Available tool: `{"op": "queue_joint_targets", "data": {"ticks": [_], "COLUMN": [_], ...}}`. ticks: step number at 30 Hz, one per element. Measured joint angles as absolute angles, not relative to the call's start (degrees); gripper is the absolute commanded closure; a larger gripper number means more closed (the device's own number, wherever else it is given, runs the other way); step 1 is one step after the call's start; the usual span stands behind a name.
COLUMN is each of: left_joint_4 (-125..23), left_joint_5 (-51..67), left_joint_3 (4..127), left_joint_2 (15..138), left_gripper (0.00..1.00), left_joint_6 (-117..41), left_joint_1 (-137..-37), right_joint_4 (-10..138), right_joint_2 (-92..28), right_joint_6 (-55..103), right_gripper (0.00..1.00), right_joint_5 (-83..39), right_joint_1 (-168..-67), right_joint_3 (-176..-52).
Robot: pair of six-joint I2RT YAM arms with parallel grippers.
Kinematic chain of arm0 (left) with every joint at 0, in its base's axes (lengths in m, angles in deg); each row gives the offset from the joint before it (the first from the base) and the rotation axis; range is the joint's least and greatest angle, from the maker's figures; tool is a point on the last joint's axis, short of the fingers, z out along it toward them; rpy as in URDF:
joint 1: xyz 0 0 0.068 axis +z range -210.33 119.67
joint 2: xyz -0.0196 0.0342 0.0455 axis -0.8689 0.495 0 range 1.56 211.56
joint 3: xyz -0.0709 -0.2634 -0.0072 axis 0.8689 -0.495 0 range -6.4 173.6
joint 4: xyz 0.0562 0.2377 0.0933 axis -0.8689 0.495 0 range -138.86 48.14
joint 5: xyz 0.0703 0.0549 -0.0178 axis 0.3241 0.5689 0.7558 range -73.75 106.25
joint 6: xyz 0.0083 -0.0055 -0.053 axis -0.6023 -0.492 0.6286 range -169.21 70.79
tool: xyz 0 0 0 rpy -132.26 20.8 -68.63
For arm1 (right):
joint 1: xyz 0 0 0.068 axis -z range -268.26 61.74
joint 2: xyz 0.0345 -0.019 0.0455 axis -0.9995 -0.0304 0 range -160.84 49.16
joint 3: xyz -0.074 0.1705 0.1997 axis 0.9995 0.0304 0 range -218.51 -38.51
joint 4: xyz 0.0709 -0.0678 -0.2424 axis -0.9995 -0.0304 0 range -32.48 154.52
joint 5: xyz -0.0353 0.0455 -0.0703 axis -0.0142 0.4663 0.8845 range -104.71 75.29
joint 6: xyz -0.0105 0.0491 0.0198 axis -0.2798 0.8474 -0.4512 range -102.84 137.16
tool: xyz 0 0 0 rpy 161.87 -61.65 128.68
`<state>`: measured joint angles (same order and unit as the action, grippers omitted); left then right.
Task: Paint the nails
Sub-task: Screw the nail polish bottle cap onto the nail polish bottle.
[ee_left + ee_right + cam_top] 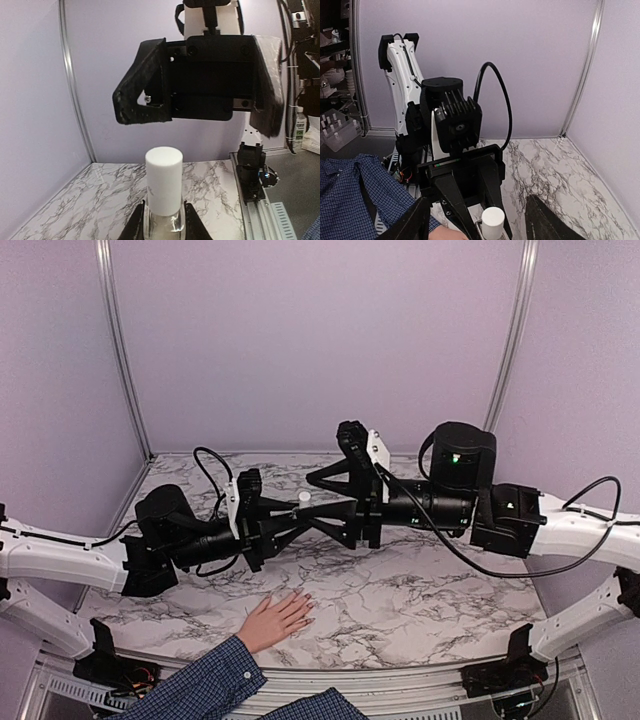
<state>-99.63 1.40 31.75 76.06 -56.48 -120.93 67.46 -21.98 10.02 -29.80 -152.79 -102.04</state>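
I need to move my right gripper about 8 cm back toward its base and lower it about 2 cm before it closes on the cap. Its fingers are above the cap, one on each side, so they would miss the cap if they closed now.
A small clear nail polish bottle with a white cap (303, 498) is held upright in my left gripper (297, 510), which is shut on its glass body (165, 227). The cap (163, 186) stands above the left fingers. My right gripper (314, 502) is open, with one finger on each side of the cap (493, 221) and not touching it. A light-skinned hand (276, 619) with a blue plaid sleeve (200, 685) lies flat near the front edge, below both grippers. Its nails are too small to make out.
The marble tabletop (430, 585) is enclosed by lilac walls with metal corner posts (120, 350). The right gripper's black body (200, 80) is off to the right of the bottle. The plaid sleeve (342, 200) shows at the right wrist view's lower left.
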Motion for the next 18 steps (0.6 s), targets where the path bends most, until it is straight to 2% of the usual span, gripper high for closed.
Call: {"op": "queue_joint_targets", "data": {"ticks": [10, 18], "left_joint_4": [-98.2, -98.0], "left_joint_5": [-19.5, -30.0], "left_joint_3": [32.5, 34.9], "left_joint_2": [74.7, 75.7], "left_gripper": [1.00, 1.00], "left_joint_6": [-52.8, -48.3], "left_joint_1": [-120.9, -120.9], "right_joint_4": [62.4, 58.6], "right_joint_2": [-19.2, -21.3], "right_joint_6": [2.9, 0.0], "right_gripper": [0.41, 0.46], "right_joint_5": [-47.7, -54.4], "right_joint_1": [-152.6, -152.7], "right_joint_3": [-102.1, -104.4]}}
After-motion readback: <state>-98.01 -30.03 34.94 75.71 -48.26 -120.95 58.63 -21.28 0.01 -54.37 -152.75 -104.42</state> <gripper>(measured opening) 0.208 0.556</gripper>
